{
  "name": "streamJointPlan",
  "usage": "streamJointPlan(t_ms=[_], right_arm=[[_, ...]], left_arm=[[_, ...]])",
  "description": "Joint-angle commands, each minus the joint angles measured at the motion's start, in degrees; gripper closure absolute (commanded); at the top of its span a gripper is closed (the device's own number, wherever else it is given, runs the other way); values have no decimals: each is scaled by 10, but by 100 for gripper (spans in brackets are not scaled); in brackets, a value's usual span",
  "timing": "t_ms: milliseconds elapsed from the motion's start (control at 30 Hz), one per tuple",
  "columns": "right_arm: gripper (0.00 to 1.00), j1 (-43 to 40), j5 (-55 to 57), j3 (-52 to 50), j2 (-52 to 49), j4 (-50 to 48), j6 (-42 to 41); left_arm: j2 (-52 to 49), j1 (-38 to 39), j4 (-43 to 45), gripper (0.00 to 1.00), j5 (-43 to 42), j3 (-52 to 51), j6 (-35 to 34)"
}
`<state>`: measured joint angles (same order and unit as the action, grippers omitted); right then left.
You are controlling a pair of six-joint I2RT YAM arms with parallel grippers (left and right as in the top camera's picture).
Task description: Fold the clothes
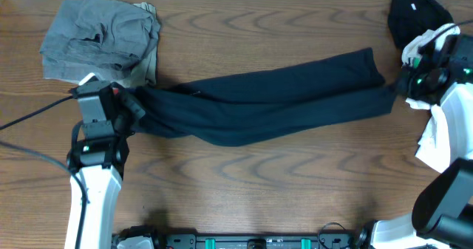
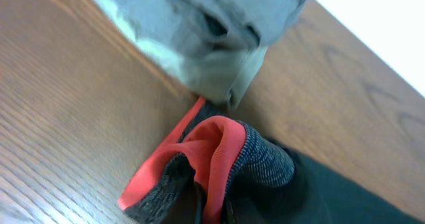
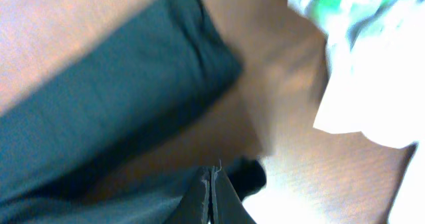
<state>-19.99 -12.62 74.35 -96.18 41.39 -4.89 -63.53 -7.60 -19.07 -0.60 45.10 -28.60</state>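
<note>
My left gripper is short of the grey garment [image 1: 100, 38], so it should move the waistband's fold about 5 cm outward and about 4 cm down before it opens. The waistband's fold would drop bunched on the tabletop if I opened now.
Long black trousers [image 1: 273, 97] lie stretched across the table, waist at the left, leg ends at the right. My left gripper [image 1: 127, 100] is shut on the grey waistband with its red-orange lining [image 2: 212, 159]. My right gripper [image 1: 399, 89] is shut on the end of the near leg [image 3: 199, 201]; the other leg [image 3: 126, 98] lies beside it. A folded grey garment [image 1: 100, 38] sits at the back left and also shows in the left wrist view [image 2: 199, 24]. A black garment [image 1: 415, 14] lies at the back right.
A white cloth [image 1: 436, 142] lies by the right arm at the table's right edge, and shows in the right wrist view [image 3: 362, 84]. A black cable [image 1: 29, 153] runs across the table's left side.
</note>
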Motion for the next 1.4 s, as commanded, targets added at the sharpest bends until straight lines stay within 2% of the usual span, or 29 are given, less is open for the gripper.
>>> streamJointPlan(t_ms=[0,433,833,1100,1133,1167,1200,1233,1267,1333,1367], right_arm=[[99,5,6,14,7,-37,13],[99,31,13,14,-42,-212,6],[99,54,38,14,-113,-260,-21],[99,66,41,14,-156,-326,-35],[98,68,43,14,-161,-333,-37],[92,70,49,14,-165,-343,-40],[78,72,51,14,-170,-351,-45],[62,73,52,14,-174,-361,-45],[53,73,52,14,-174,-365,-45],[27,73,52,15,-172,-365,-52],[21,72,51,17,-170,-362,-57]], left_arm=[[16,0,8,94,44,17,12],[-73,0,92,94,45,17,18],[-118,0,124,94,46,17,18],[-164,0,162,94,45,17,18],[-171,0,167,84,45,17,18],[-179,0,172,57,45,17,18],[-187,0,176,32,45,17,18],[-194,0,179,11,45,17,18],[-199,0,181,1,45,17,18],[-204,0,180,2,45,17,19],[-204,0,179,2,45,17,21]])
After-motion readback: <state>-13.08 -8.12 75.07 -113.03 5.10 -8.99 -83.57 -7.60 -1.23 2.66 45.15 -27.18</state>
